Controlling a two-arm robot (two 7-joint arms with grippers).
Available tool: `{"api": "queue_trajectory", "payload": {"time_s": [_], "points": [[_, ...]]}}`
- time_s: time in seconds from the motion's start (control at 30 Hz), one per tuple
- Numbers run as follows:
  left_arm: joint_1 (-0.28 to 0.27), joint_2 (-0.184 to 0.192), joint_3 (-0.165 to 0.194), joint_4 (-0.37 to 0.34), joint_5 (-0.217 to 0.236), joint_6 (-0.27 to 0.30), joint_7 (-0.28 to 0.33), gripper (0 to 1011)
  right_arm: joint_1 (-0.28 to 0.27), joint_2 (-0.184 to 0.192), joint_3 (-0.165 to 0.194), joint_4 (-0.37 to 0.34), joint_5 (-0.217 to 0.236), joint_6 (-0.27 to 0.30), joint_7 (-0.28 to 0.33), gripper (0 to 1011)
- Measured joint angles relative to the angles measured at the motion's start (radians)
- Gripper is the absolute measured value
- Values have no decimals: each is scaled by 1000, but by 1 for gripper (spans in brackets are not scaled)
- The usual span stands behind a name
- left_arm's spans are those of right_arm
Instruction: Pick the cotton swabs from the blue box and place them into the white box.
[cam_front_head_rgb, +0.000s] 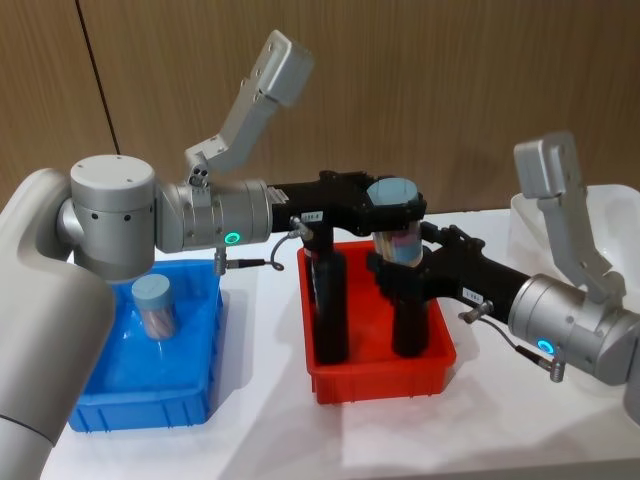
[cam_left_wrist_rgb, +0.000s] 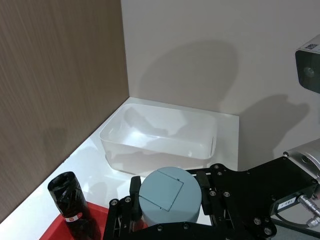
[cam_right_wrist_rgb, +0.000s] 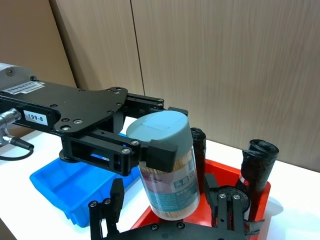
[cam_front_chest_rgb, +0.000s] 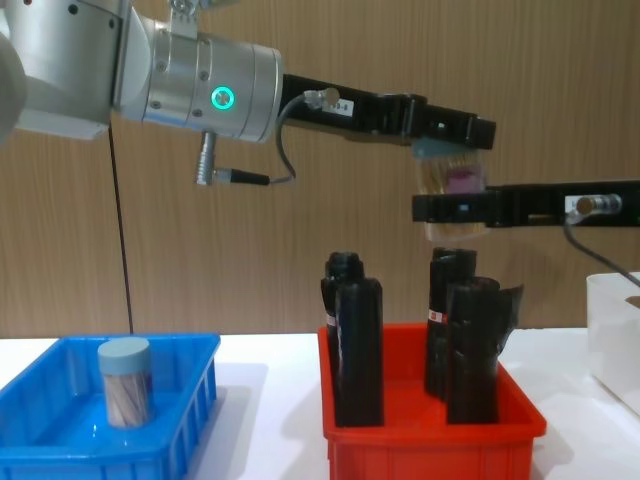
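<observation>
My left gripper already covers the pale blue lid (cam_front_chest_rgb: 440, 148), so my right gripper next needs to grab the jar of cotton swabs by its clear lower body (cam_front_chest_rgb: 456, 229).
One jar of cotton swabs (cam_front_head_rgb: 396, 222), clear with a pale blue lid, hangs in the air above the red bin. My left gripper (cam_front_head_rgb: 392, 200) is shut on it at the lid. My right gripper (cam_right_wrist_rgb: 165, 195) stands open around the jar's lower body, with a gap showing on one side. A second jar of cotton swabs (cam_front_head_rgb: 155, 305) stands upright in the blue box (cam_front_head_rgb: 200, 392) at the left. The white box (cam_left_wrist_rgb: 155, 147) sits at the far right of the table by the wall, with nothing in it.
A red bin (cam_front_head_rgb: 385, 382) in the middle holds several tall black bottles (cam_front_head_rgb: 330, 300), right under the held jar. The wooden wall stands close behind. Bare white table lies between the bins and in front of them.
</observation>
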Motion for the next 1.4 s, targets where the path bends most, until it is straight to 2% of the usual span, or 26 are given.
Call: {"api": "queue_trajectory", "payload": {"time_s": [0.13,0.23,0.6,0.83,0.9,0.93,1.03,1.1,1.17,1.23,1.4], "points": [[0,0,0,0,0,0,0,670,7,-5,-5,5,-1,1,3,1003],[0,0,0,0,0,0,0,670,11,-7,-7,7,-3,1,3,956],[0,0,0,0,0,0,0,670,22,-15,-15,18,-7,-2,-5,636],[0,0,0,0,0,0,1,672,27,-17,-17,23,-7,-5,-12,621],[0,0,1,0,0,0,1,762,29,-18,-17,23,-7,-7,-16,621],[0,0,1,0,0,0,1,762,29,-18,-17,23,-7,-7,-16,621],[0,0,1,0,0,0,0,873,31,-18,-17,23,-6,-10,-19,621],[0,0,1,0,0,0,0,899,32,-18,-18,24,-5,-11,-20,621],[0,0,1,0,0,0,0,967,32,-18,-18,24,-4,-12,-22,621],[0,0,0,0,0,0,0,1004,34,-18,-18,24,-3,-13,-24,621],[0,0,0,0,0,0,0,1004,36,-18,-18,26,-2,-14,-26,621]]}}
